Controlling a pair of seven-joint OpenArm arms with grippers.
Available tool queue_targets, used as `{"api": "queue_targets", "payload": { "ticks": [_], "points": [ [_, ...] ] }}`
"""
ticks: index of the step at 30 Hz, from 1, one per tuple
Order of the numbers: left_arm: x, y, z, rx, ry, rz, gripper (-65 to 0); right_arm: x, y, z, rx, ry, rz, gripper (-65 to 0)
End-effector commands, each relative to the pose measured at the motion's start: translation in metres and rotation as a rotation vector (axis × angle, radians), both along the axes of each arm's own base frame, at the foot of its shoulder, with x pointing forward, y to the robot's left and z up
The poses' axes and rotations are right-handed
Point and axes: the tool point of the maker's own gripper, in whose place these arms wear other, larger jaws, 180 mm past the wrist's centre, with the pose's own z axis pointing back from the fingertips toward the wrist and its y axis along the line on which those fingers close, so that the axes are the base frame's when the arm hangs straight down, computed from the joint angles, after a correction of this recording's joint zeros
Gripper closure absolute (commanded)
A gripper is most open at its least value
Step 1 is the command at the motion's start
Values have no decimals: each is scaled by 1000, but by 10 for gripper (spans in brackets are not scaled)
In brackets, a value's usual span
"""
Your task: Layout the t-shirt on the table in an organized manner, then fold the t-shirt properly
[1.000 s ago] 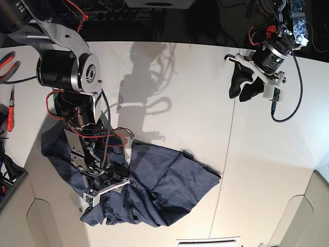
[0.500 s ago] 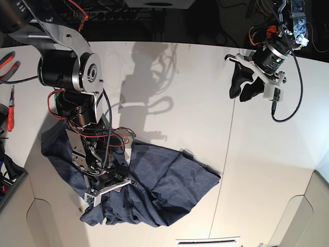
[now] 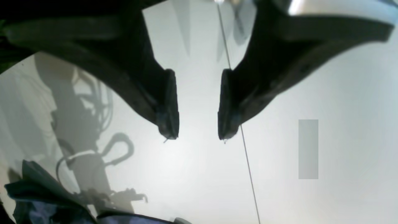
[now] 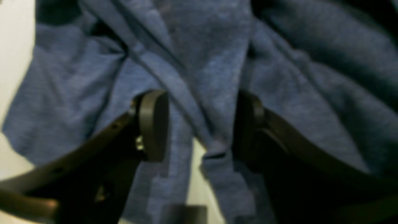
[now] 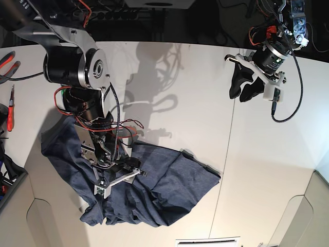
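My right fingers reach below the raised fold's top (image 4: 217, 97), so closing now would hold the t-shirt.
The dark navy-blue t-shirt (image 5: 164, 180) lies crumpled on the white table (image 5: 195, 103) at the front left. No lettering shows. My right gripper (image 5: 128, 172) is low over the shirt's left-middle part. In the right wrist view the right gripper (image 4: 200, 124) is open, with a raised fold of the shirt (image 4: 199, 77) running between its fingers. My left gripper (image 5: 241, 85) hangs open and empty above the table's far right, away from the shirt. In the left wrist view the left gripper (image 3: 196, 133) has its jaws apart over bare table, and the shirt (image 3: 37, 199) shows at the bottom left.
A thin dark seam (image 5: 229, 139) crosses the table right of the shirt; it also shows in the left wrist view (image 3: 245, 155). Red-handled tools (image 5: 10, 116) lie at the left edge. Cables and dark equipment (image 5: 154, 13) line the back edge. The front corners of the table are notched.
My right gripper has moved a little back and to the right over the shirt, and its wrist has turned. The left arm has not moved.
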Motion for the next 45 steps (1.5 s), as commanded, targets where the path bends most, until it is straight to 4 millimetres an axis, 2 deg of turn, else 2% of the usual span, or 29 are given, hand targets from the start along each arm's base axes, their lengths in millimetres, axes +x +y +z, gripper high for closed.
{"api": "queue_targets", "payload": {
  "ticks": [1, 7, 9, 12, 13, 17, 21, 24, 29, 34, 37, 42, 45],
  "points": [
    [6, 0, 11, -12, -44, 1, -247, 19, -1, 21, -5, -58, -11, -331],
    [6, 0, 11, -12, -43, 1, -247, 21, -1, 23, -4, -79, -15, -323],
    [6, 0, 11, -12, -43, 1, -247, 24, -2, 27, -6, -103, -24, -234],
    [6, 0, 11, -11, -44, 1, -247, 31, -3, 38, 3, -179, -30, -41],
    [8, 1, 12, -10, -48, 1, -247, 33, -1, 41, 12, -194, -15, 0],
    [15, 7, 15, 23, -64, 5, -247, 33, 10, 50, 63, -228, 81, 0],
    [23, 21, 22, 40, -87, 44, -247, 21, 33, 64, 168, -231, 272, 0],
    [27, 32, 23, 57, -90, 87, -247, 4, 40, 78, 273, -227, 358, 0],
    [28, 33, 24, 59, -90, 93, -247, -39, 32, 89, 318, -142, 476, 0],
    [29, 33, 25, 59, -95, 93, -247, -94, 17, 105, 298, -72, 637, 0],
    [31, 33, 26, 58, -100, 93, -247, -115, 2, 115, 261, -73, 684, 0],
    [31, 33, 26, 59, -99, 93, -247, -143, -24, 103, 183, -24, 698, 0],
    [31, 33, 26, 58, -100, 93, -247, -168, -29, 90, 205, 63, 729, 0]
  ]
}}
